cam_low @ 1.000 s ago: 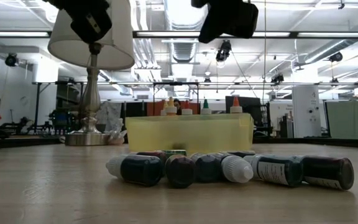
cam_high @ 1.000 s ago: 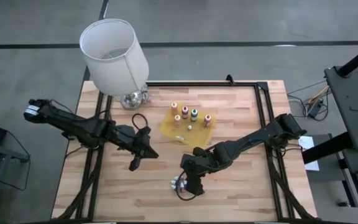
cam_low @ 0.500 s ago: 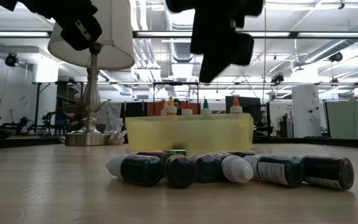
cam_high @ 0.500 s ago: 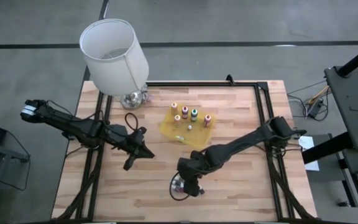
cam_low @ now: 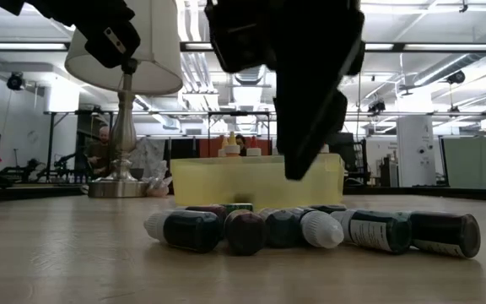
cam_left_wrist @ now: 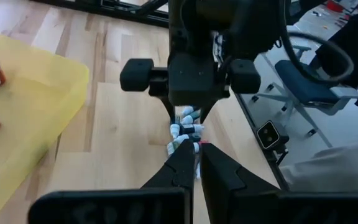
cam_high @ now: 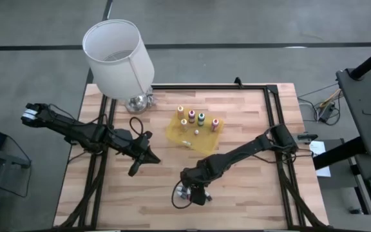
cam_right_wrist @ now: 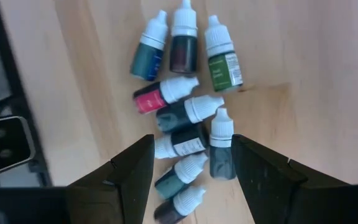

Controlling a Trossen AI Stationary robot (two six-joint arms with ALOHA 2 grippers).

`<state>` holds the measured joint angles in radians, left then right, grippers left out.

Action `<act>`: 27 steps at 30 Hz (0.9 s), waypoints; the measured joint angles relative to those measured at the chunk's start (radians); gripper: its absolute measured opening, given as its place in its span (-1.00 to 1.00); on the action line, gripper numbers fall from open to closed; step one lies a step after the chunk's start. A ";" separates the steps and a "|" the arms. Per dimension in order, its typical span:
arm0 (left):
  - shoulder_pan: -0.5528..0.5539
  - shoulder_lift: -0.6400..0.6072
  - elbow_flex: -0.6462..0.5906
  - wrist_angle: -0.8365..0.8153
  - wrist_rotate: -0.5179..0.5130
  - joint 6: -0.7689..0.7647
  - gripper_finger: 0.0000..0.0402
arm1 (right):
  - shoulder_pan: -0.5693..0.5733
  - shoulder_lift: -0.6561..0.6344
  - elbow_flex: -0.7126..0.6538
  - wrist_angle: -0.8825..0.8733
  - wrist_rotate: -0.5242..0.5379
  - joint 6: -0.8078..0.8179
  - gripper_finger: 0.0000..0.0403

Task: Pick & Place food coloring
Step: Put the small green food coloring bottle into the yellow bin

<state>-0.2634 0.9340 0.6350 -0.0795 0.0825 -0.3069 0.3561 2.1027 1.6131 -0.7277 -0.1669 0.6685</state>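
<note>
Next, my right gripper reaches the heap and grabs a vial by its dark body [cam_right_wrist: 222, 163], leaving the vial's white cap [cam_right_wrist: 222, 128] free.
Several small food coloring vials [cam_right_wrist: 185, 118] with white caps lie on their sides in a loose heap on the wooden table, near its front edge [cam_high: 183, 194]. My right gripper [cam_right_wrist: 191, 169] hangs open just above the heap, pointing steeply down with a finger on either side, touching nothing [cam_low: 298, 165]. Several taller food coloring bottles [cam_high: 201, 118] stand upright in the yellow tray [cam_high: 176, 134] farther back. My left gripper [cam_high: 134, 169] is shut and empty, left of the heap and above the table.
A lamp with a white shade [cam_high: 118, 58] stands on its metal base [cam_high: 137, 102] at the far left corner. Black frame rails [cam_high: 272, 116] run along the table's sides and far edge. Bare wood lies right of the heap.
My right gripper has come down toward the heap of vials, shifting a little toward the table's left and near edge and tipping steeper, its fingers still apart. My left gripper has drawn back slightly toward the left edge. The vials have not moved.
</note>
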 joint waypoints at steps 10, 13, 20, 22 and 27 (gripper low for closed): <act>0.000 0.000 0.000 -0.002 -0.022 0.000 -1.00 | 0.003 0.029 0.000 -0.088 0.071 -0.052 0.02; 0.000 0.000 0.000 0.000 -0.023 0.001 -1.00 | 0.003 0.029 0.000 -0.111 0.088 -0.062 0.02; 0.000 0.000 0.000 0.000 -0.024 0.001 -1.00 | 0.006 0.029 0.000 -0.115 0.089 -0.086 0.02; 0.000 0.000 0.000 0.000 -0.024 0.000 -1.00 | 0.010 0.028 0.000 -0.115 0.088 -0.090 0.02; 0.000 0.000 0.000 0.000 -0.032 0.001 -1.00 | 0.024 0.031 0.000 -0.114 0.088 -0.124 0.02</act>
<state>-0.2634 0.9344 0.6350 -0.0799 0.0502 -0.3060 0.3805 2.1337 1.6135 -0.8418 -0.0792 0.5447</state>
